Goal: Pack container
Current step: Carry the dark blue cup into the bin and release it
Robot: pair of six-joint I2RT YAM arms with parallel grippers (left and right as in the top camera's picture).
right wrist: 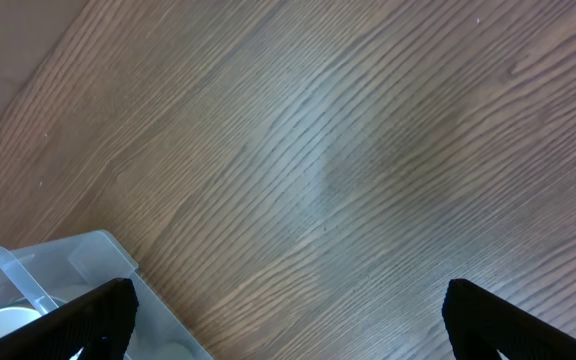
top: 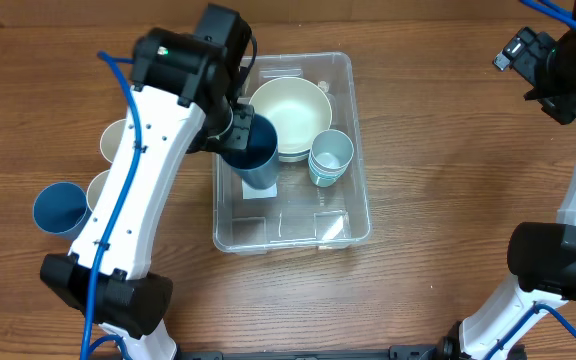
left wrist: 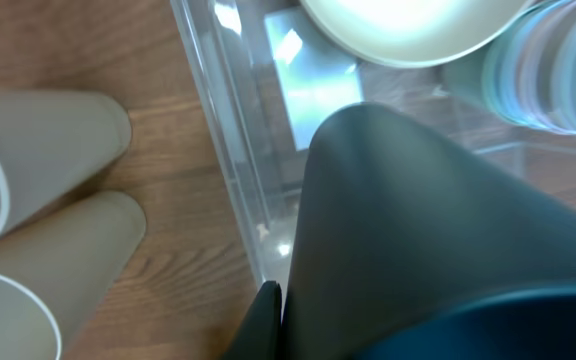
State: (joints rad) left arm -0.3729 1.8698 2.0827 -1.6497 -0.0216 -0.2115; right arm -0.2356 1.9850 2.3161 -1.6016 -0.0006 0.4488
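Observation:
The dark blue cup's base is hanging at a tilt above the white label [top: 258, 194]. I should lower the cup and set it straight before my left gripper lets go of it.
The clear rectangular container [top: 360, 170] sits mid-table and holds a cream bowl [top: 290, 112] and a stack of light-blue cups [top: 330, 157]. My left gripper [top: 236, 133] is shut on the rim of a dark blue cup [top: 256, 158], held tilted over the container's left half. In the left wrist view the dark blue cup [left wrist: 418, 230] fills the frame beside the container wall [left wrist: 230, 160], with one finger [left wrist: 268, 322] outside the cup. My right gripper [right wrist: 288, 330] is open and empty, high at the far right [top: 548, 65], with the container's corner [right wrist: 63, 265] below.
Two cream cups [top: 118, 140] [top: 101, 190] and another dark blue cup [top: 58, 208] lie on the wooden table left of the container. The cream cups [left wrist: 38, 150] also show in the left wrist view, close to the container wall.

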